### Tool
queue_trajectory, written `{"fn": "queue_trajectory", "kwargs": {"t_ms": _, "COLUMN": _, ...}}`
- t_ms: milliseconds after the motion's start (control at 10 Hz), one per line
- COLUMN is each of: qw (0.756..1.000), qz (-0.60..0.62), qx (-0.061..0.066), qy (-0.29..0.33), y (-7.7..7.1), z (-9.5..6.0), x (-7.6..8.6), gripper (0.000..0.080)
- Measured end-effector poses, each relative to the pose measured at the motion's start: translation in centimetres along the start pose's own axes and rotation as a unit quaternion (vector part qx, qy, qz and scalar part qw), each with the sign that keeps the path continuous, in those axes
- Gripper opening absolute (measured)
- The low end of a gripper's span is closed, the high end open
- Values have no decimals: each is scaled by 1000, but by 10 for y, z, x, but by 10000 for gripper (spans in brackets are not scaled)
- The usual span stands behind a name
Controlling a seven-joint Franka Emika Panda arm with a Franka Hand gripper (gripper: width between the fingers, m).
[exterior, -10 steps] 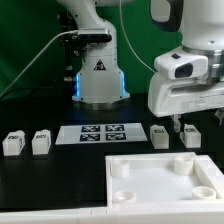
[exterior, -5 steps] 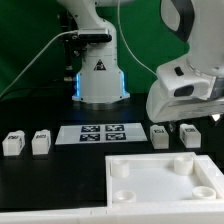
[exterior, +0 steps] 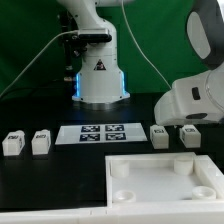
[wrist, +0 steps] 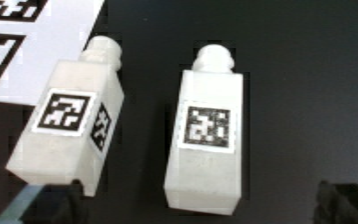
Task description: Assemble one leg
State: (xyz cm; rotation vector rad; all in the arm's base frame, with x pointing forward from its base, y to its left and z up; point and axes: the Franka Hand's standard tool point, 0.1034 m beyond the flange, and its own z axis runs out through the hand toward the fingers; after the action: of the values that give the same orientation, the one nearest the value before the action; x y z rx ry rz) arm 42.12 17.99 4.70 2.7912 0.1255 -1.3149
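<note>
My fingers are above the white leg (exterior: 160, 137) (wrist: 206, 140), wide of the leg's tagged sides, and would miss the leg if I closed now. My gripper needs to lower first, then close on the leg.
Four legs lie on the black table, each a small white block with a tag. Two are at the exterior view's left (exterior: 12, 143) (exterior: 40, 142) and two at its right (exterior: 158, 135) (exterior: 190, 135). The wrist view shows two legs side by side, one (wrist: 69, 120) next to the marker board and one (wrist: 208, 125) lined up between my fingertips. My gripper (wrist: 201, 205) is open and empty, and its dark fingertips (wrist: 59, 203) stand wide on either side of that leg's end without touching it. In the exterior view the white hand (exterior: 195, 100) hangs over the right pair and hides the fingers.
The large flat white panel (exterior: 165, 180) with round corner sockets lies at the front right. The marker board (exterior: 100, 133) lies in the middle, and its corner shows in the wrist view (wrist: 16, 30). The robot base (exterior: 98, 75) stands behind it.
The hand has swung toward the exterior view's right and tilted over the two right legs. No leg has moved.
</note>
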Motion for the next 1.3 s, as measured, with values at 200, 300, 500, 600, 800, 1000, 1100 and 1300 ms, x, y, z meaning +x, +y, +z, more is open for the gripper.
{"fn": "queue_trajectory", "kwargs": {"t_ms": 200, "qw": 1000, "qz": 5, "qx": -1, "qy": -10, "y": 0, "z": 7, "x": 0, "gripper": 649}}
{"fn": "queue_trajectory", "kwargs": {"t_ms": 300, "qw": 1000, "qz": 12, "qx": -4, "qy": -27, "y": 2, "z": 12, "x": -2, "gripper": 649}}
{"fn": "queue_trajectory", "kwargs": {"t_ms": 500, "qw": 999, "qz": 12, "qx": -6, "qy": -36, "y": 3, "z": 21, "x": -3, "gripper": 649}}
{"fn": "queue_trajectory", "kwargs": {"t_ms": 600, "qw": 999, "qz": 13, "qx": -5, "qy": -32, "y": 1, "z": 28, "x": 0, "gripper": 649}}
{"fn": "queue_trajectory", "kwargs": {"t_ms": 800, "qw": 999, "qz": 11, "qx": -10, "qy": -28, "y": -7, "z": 46, "x": 4, "gripper": 649}}
{"fn": "queue_trajectory", "kwargs": {"t_ms": 1000, "qw": 999, "qz": 9, "qx": -13, "qy": -31, "y": -9, "z": 52, "x": 4, "gripper": 649}}
{"fn": "queue_trajectory", "kwargs": {"t_ms": 1100, "qw": 999, "qz": 10, "qx": -13, "qy": -31, "y": -8, "z": 53, "x": 4, "gripper": 649}}
{"fn": "queue_trajectory", "kwargs": {"t_ms": 1300, "qw": 999, "qz": 10, "qx": -14, "qy": -31, "y": -8, "z": 53, "x": 4, "gripper": 649}}
